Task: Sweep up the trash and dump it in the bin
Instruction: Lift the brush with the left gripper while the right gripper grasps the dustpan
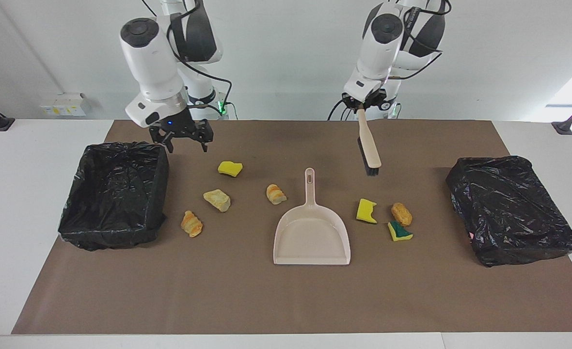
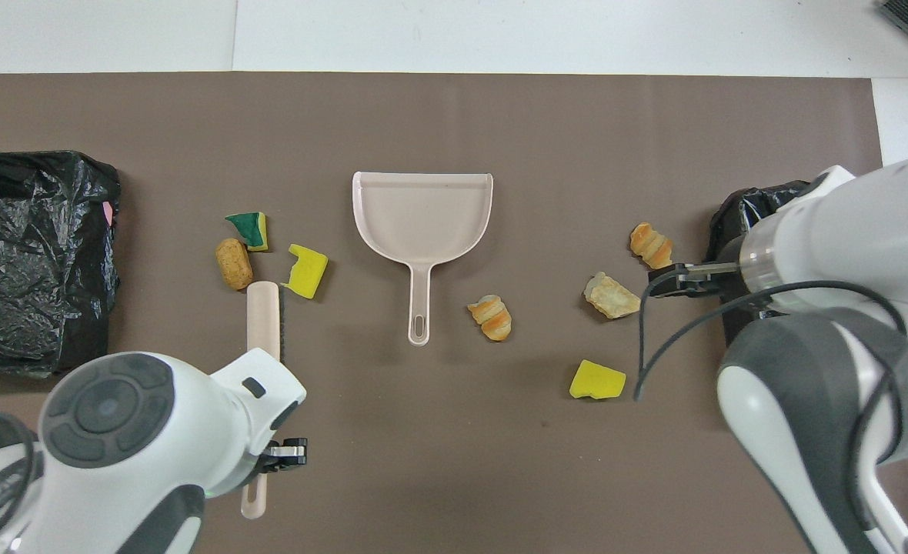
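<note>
My right gripper takes hold of the dustpan by its slim handle next, since the pan spreads far wider than my open fingers.
The trash is several scraps on the brown mat. A yellow sponge (image 1: 230, 168), a tan lump (image 1: 216, 199) and two orange bread lumps (image 1: 192, 223) (image 1: 276, 194) lie toward the right arm's end. A yellow sponge (image 1: 366, 211), a tan lump (image 1: 401, 214) and a green-yellow sponge (image 1: 399, 231) lie toward the left arm's end. The beige dustpan (image 1: 311, 232) lies between the two groups. My left gripper (image 1: 362, 109) is shut on the beige brush (image 1: 369, 148), held tilted above the mat. My right gripper (image 1: 186, 144) is open and empty, up over the mat beside a bin.
A black-bag-lined bin (image 1: 114, 194) stands at the right arm's end, and another bin (image 1: 511, 208) at the left arm's end. In the overhead view the right arm covers most of the first bin (image 2: 762, 204). The dustpan's handle (image 2: 418, 308) points toward the robots.
</note>
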Motion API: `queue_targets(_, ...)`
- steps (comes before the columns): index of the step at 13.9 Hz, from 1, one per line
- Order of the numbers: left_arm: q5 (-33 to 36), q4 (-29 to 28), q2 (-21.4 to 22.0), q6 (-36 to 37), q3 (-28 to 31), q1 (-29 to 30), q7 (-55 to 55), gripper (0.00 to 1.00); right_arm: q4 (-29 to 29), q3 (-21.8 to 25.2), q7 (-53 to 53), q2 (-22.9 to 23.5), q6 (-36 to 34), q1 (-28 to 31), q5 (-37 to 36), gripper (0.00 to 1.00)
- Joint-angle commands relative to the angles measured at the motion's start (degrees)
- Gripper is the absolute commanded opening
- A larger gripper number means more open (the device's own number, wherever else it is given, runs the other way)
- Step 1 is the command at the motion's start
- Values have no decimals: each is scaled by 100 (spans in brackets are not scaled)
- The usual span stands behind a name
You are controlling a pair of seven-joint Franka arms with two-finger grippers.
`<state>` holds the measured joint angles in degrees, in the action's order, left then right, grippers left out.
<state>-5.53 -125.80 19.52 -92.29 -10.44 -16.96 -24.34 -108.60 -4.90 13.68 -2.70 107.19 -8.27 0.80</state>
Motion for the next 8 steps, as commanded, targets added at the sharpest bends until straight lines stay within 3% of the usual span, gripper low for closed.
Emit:
queue_targets(1,333,423,-421,-121,-90,718,936,0,-56,24,897,339,687,-594,-9,100)
queue_targets(5,667,697,-861,-1086,-81,1764,2509,0,67,15,1663,709,1241,-1202,-168,100)
queue_targets(8,904,950,-1177,-1625,-81,2477,3321,0,435,24,2312,1270,1576,-1807,-517,100)
